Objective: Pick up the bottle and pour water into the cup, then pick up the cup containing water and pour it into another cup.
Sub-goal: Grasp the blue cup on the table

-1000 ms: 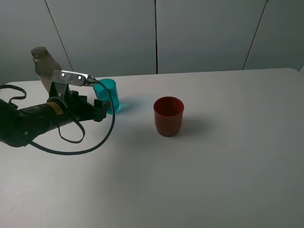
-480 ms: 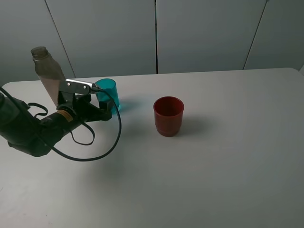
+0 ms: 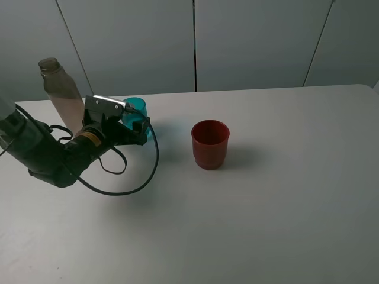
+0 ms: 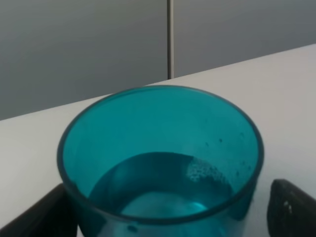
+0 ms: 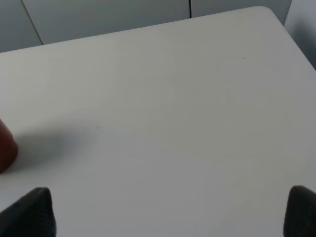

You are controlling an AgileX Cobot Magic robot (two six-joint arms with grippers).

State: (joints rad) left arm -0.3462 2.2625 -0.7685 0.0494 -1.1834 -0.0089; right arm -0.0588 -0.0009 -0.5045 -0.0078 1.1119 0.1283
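The left gripper should next grab the teal cup by its lower part, so that the teal cup's open rim stays free to pour into the dark red cup (image 3: 209,144).
The teal cup (image 3: 137,112) stands at the back left of the table, and the left wrist view shows water in the cup (image 4: 160,163). My left gripper (image 3: 136,126) is open, with one finger (image 4: 291,212) on each side of the cup's lower part. Whether they touch the cup I cannot tell. The smoky bottle (image 3: 59,89) stands upright behind the left arm, free of the gripper. The dark red cup (image 3: 209,144) stands alone near the middle. My right gripper (image 5: 168,212) is open over bare table, with the red cup's edge (image 5: 5,145) just in its view.
The white table (image 3: 266,207) runs wide to the right and front. A black cable (image 3: 127,186) loops from the left arm onto the table. Grey wall panels stand behind the table's far edge.
My left gripper has moved right, away from the bottle, and now straddles the teal cup. The bottle, red cup and teal cup have stayed in place.
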